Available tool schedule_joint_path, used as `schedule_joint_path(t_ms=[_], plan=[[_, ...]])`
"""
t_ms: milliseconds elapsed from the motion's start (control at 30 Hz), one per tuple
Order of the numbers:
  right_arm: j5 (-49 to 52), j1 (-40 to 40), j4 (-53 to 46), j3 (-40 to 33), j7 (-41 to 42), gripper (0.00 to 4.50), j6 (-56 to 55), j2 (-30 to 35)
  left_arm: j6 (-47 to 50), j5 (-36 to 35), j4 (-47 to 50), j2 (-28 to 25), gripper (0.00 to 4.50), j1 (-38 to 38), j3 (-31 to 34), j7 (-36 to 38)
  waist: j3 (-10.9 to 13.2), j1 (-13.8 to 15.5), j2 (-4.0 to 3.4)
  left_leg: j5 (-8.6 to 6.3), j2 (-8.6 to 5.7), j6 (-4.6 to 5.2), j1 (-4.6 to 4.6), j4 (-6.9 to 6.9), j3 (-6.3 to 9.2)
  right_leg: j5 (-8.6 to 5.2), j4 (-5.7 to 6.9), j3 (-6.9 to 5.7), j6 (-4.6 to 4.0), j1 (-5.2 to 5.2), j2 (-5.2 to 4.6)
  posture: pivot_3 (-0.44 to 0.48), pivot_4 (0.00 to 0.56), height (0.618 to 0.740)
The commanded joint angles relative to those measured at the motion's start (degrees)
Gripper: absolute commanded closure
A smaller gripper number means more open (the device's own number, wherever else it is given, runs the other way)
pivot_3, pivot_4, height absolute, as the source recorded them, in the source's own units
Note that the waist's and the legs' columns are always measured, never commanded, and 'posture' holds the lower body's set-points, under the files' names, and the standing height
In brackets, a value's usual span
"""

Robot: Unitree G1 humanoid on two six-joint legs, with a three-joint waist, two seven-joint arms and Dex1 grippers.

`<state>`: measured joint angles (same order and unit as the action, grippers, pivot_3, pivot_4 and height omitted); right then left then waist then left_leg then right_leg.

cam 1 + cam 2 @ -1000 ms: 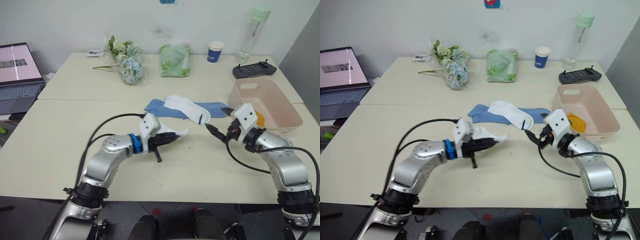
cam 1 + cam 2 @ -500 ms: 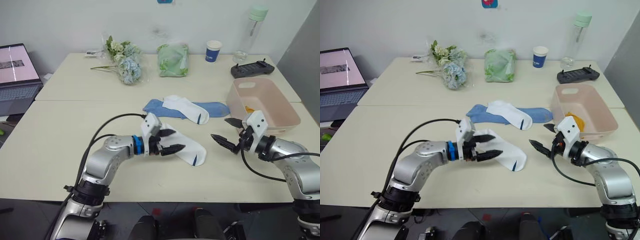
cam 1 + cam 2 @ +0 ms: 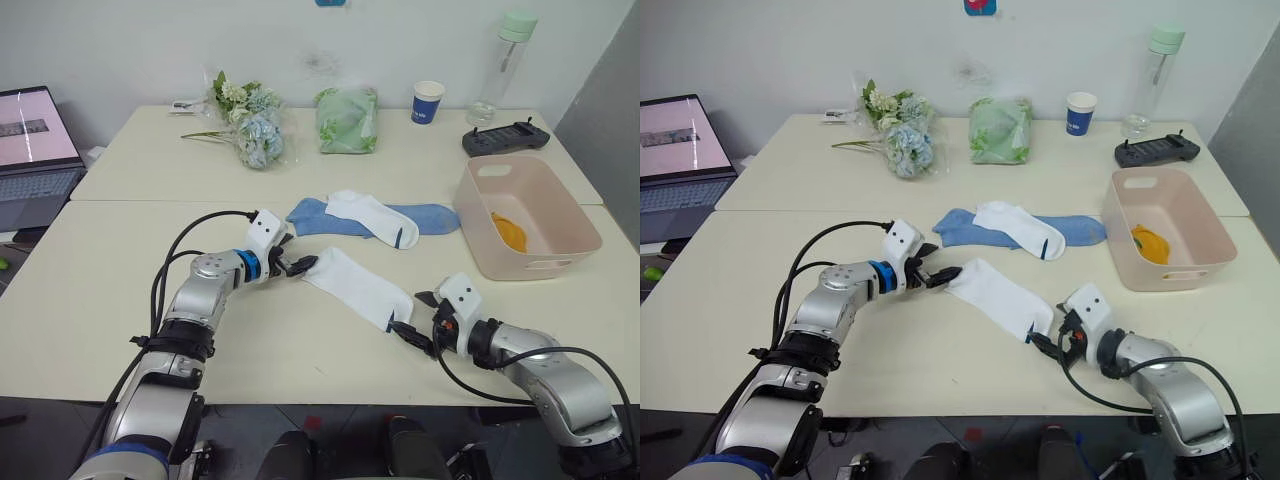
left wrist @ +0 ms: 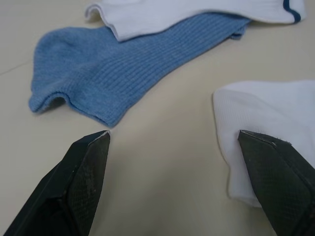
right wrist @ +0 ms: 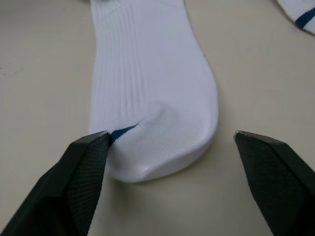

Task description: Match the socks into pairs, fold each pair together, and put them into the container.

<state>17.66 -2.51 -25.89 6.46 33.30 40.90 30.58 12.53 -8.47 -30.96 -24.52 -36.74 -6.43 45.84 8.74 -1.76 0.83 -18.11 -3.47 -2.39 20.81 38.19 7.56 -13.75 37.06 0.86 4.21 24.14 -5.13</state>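
The white sock should next be gripped by its blue-marked toe end (image 3: 400, 312) with my right gripper, to straighten the white sock for matching with its mate (image 3: 375, 217).
A white sock (image 3: 358, 287) lies flat and diagonal on the table. My left gripper (image 3: 297, 266) is open at its cuff end, one finger (image 4: 275, 182) next to the cuff (image 4: 275, 128). My right gripper (image 3: 412, 315) is open at the toe end, with the toe (image 5: 147, 98) between its fingers (image 5: 83, 182). A second white sock (image 3: 372, 215) lies across light blue sock fabric (image 3: 312, 215) (image 3: 435, 217) farther back. The pink container (image 3: 480, 250) stands at the right with a mustard-yellow sock (image 3: 508, 232) inside.
Along the far table edge stand a flower bunch (image 3: 250, 120), a green cloth bundle (image 3: 349, 120), a paper cup (image 3: 428, 102), a bottle (image 3: 505, 60) and a black controller (image 3: 508, 138). A laptop (image 3: 35, 150) sits at far left.
The left gripper let go of the bunched white sock, which now lies spread out, and drew back to its cuff. The right gripper came down to the toe.
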Motion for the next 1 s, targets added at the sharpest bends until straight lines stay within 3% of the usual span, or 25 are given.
schedule_joint_path(t_ms=[33, 333, 400, 867, 1000], plan=[[1.0, 0.0, -3.3, 0.2, 0.7, 1.28, 0.6, 0.7, -1.2, -0.3, 1.5, 0.2, 1.09, -0.1, 0.6, 1.8, 0.0, 0.0, 0.00, 0.00, 0.00, 0.00, 0.00, 0.00, 0.00, 0.00, 0.00, 0.00, 0.00, 0.00, 0.00, 0.000, 0.150, 0.740], [1.7, -1.0, -3.0, -0.8, 0.8, 4.50, 0.9, 0.9, 0.8, -1.7, 6.5, 0.4, 3.98, 2.2, 0.4, 5.4, 0.0, -0.1, 0.00, 0.00, 0.00, 0.00, 0.00, 0.00, 0.01, 0.00, 0.01, 0.00, 0.00, -0.01, 0.01, 0.000, 0.150, 0.740], [1.7, -2.0, -1.7, -1.8, 1.1, 4.50, 0.4, 1.4, 2.0, -2.2, 8.8, 0.1, 4.47, 3.4, 0.6, 6.3, 0.0, -0.1, 0.00, 0.00, 0.00, 0.00, 0.00, 0.00, 0.01, 0.00, 0.01, 0.00, 0.00, -0.01, 0.01, 0.000, 0.150, 0.740], [2.1, -6.7, 3.2, -4.3, 3.3, 4.50, -1.7, 3.0, 15.2, -9.6, 26.9, -5.2, 4.47, 14.1, 6.2, 7.2, 0.0, -0.2, 0.00, 0.00, 0.05, 0.00, -0.01, -0.01, 0.03, 0.00, 0.02, 0.00, 0.00, 0.00, 0.02, 0.000, 0.150, 0.740], [1.9, -7.3, 4.7, -4.4, 4.3, 4.50, -2.6, 3.5, 15.4, -10.2, 27.8, -5.6, 4.47, 14.8, 8.3, 4.9, 0.0, 0.0, 0.00, 0.00, 0.04, 0.00, -0.01, -0.01, 0.02, 0.00, 0.01, 0.01, 0.00, -0.01, 0.02, 0.000, 0.150, 0.740]])
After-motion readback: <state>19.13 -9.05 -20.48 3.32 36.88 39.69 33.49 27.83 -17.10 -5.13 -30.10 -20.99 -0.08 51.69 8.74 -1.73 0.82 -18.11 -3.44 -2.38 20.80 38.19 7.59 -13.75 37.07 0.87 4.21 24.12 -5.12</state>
